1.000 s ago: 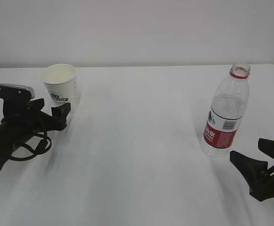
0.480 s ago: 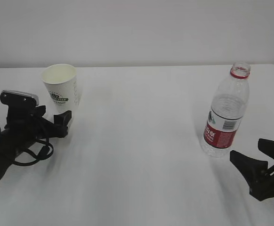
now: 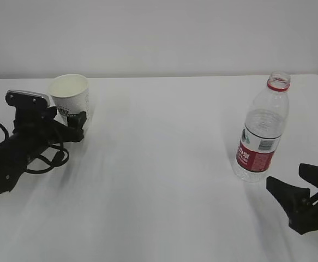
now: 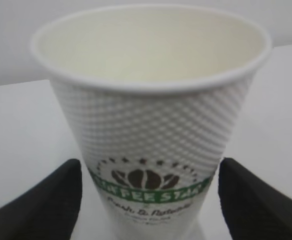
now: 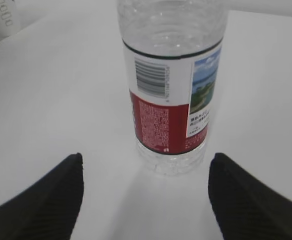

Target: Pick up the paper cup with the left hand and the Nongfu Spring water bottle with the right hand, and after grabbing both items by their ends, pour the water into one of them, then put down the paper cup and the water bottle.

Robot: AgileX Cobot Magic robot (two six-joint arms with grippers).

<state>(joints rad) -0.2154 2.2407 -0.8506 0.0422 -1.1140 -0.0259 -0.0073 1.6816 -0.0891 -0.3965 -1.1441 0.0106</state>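
The paper cup is wide at its rim and gets narrower toward its bottom. My left gripper should next grab the cup by its lower part [image 3: 73,112].
The paper cup [image 3: 70,98] stands upright at the back left of the table, white with a green round logo. In the left wrist view the paper cup [image 4: 151,115] fills the frame and looks empty inside. My left gripper [image 3: 74,124] is open, and its black fingers [image 4: 60,195] flank the cup's lower part without touching it. The Nongfu Spring water bottle [image 3: 262,136] stands upright on the right, uncapped, with a red neck ring. My right gripper [image 3: 296,183] is open just in front of the bottle [image 5: 171,100], its tips short of the bottle's base. Clear water shows inside the bottle.
The white table [image 3: 164,180] lies bare between cup and bottle. Its far edge meets a plain pale wall just behind the cup. The bottle stands close to the table's right edge.
My left gripper has moved forward and up to the cup, so its fingers now sit on either side of it. The right gripper, cup and bottle have stayed put.
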